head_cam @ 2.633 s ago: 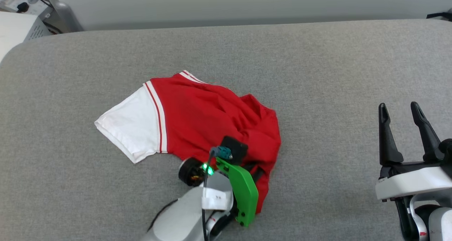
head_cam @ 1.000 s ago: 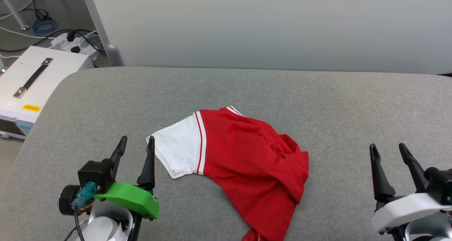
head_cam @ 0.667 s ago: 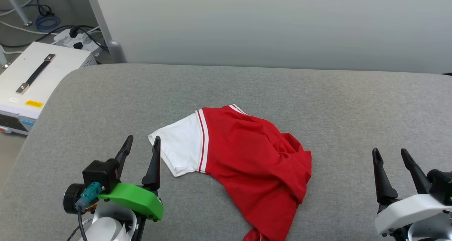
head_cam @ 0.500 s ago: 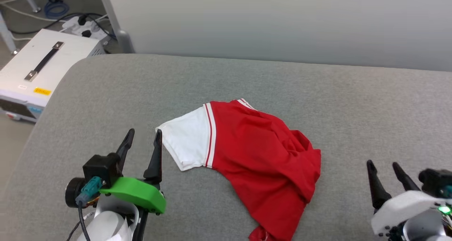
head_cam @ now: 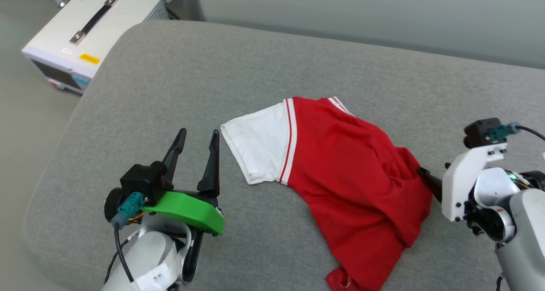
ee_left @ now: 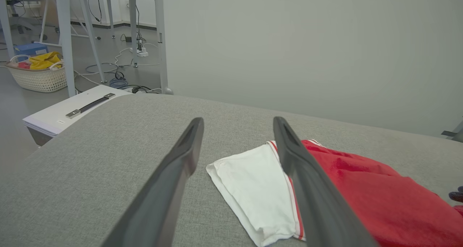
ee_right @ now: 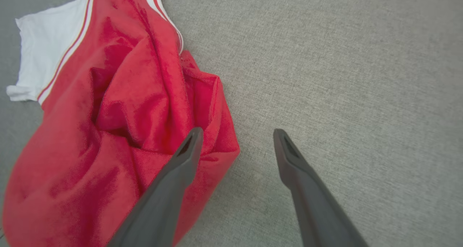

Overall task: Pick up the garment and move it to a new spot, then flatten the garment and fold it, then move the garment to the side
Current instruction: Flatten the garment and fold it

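Note:
The garment [head_cam: 340, 171] needs to be flattened, so my right gripper should grip it next by the red fold at its right edge.
The garment [head_cam: 340, 171] is a red shirt with a white sleeve, lying crumpled on the grey padded surface [head_cam: 179, 78]. My left gripper [head_cam: 198, 133] stands open just left of the white sleeve [ee_left: 253, 182], touching nothing. My right gripper [head_cam: 430, 176] points in from the right at the garment's bunched right edge, largely hidden behind its own white wrist. In the right wrist view the right gripper [ee_right: 237, 131] is open: one finger [ee_right: 173, 174] lies over the red folds [ee_right: 126, 113], the other over bare surface. A corner of red cloth shows between the fingers.
A white box with a black handle [head_cam: 85, 31] stands on the floor past the surface's far left corner. A basket with yellow cloth [ee_left: 38, 73], metal legs and cables lie beyond it. A pale wall runs behind the surface.
The head camera has turned and tipped down. My left gripper let go of the garment earlier and now stands beside the sleeve. My right arm has swung in to the garment's right edge.

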Controlling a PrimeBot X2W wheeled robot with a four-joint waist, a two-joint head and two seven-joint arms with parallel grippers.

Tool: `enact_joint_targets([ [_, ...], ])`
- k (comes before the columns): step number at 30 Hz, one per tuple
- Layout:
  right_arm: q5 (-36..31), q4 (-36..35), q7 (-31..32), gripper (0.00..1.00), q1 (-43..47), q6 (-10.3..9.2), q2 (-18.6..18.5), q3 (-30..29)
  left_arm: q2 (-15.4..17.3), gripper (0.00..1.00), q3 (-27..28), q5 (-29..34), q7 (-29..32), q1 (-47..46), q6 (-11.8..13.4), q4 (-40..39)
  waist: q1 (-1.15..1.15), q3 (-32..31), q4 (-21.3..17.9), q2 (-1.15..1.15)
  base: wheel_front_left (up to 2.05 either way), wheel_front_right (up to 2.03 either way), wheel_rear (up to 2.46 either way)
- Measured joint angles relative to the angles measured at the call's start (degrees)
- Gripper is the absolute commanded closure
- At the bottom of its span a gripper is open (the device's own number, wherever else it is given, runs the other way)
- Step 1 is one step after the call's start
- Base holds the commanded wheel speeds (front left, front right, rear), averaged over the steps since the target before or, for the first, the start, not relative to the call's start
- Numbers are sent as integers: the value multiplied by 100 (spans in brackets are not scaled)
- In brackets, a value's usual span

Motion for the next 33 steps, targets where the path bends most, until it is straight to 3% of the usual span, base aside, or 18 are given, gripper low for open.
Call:
enact_joint_targets([
  [6, 270, 907, 278, 0, -465, 0, -194, 770, -263, 0, 176, 187, 0, -74, -179, 54, 0, 263, 261, 0, 0, 0, 0],
  [11, 549, 1439, 725, 0, -773, 0, -303, 1058, -383, 0, 311, 365, 0, -73, -312, 159, 0, 419, 393, 0, 0, 0, 0],
  [13, 690, 1528, 951, 90, -890, -1, -313, 1126, -424, 0, 385, 404, 0, -72, -357, 182, 0, 456, 416, 0, 0, 0, 0],
  [14, 768, 1537, 996, 100, -923, -1, -327, 1145, -446, 0, 417, 422, 0, -72, -369, 194, 0, 466, 414, 0, 0, 0, 0],
  [24, 870, 1195, 379, 100, -1026, 0, -416, 993, -526, 0, 630, 642, 0, -31, -515, 367, 0, 271, 165, 0, 0, 0, 0],
  [29, 700, 539, 109, 100, -983, 0, -566, 410, -515, 0, 684, 700, 0, 106, -553, 378, 0, 75, -53, 0, 0, 0, 0],
  [33, 379, -109, 22, 100, -433, 0, -565, -405, -498, 0, 686, 713, 0, 222, -559, 385, 0, -98, -260, 0, 0, 0, 0],
])
